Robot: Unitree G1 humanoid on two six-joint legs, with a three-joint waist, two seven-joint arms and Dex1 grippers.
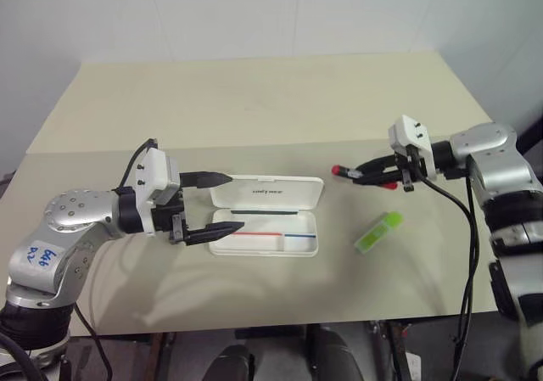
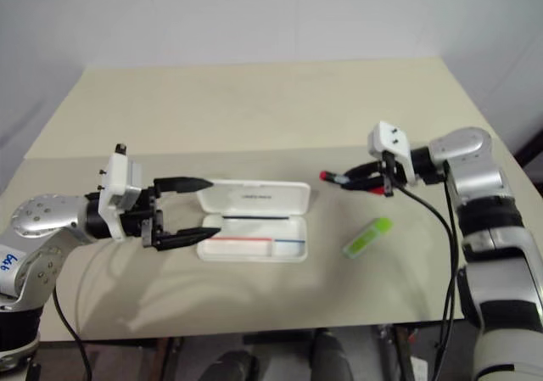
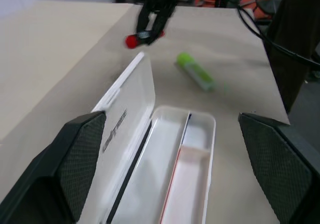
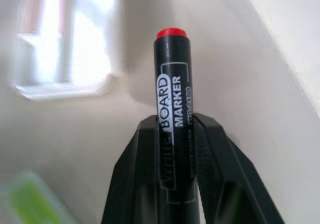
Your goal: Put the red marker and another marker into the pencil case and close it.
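The red marker hangs beside the pencil case, short of its tray [image 1: 273, 233] [image 4: 65, 49], so it's too early to let go. From here my right gripper should keep hold of the marker and move about 16 cm across, over the tray, and about 5 cm down before it opens.
My right gripper [image 1: 379, 172] is shut on the red marker [image 4: 172, 99], a dark barrel with red ends, held above the table to the right of the pencil case [image 1: 265, 220]. The marker's red tip [image 1: 338, 170] points toward the case. The white case lies open in the middle, lid [image 1: 267, 194] folded back, tray showing a red-and-blue stripe. My left gripper [image 1: 222, 203] stands open at the case's left end, one finger over the lid, the other over the tray. The lime-green highlighter [image 1: 378, 232] lies on the table right of the case, below the right gripper.
The beige table [image 1: 254, 101] stretches far behind the case, with a crease line running across it. A black cable [image 1: 469, 254] hangs from my right arm near the table's right edge. The table's front edge lies just below the case.
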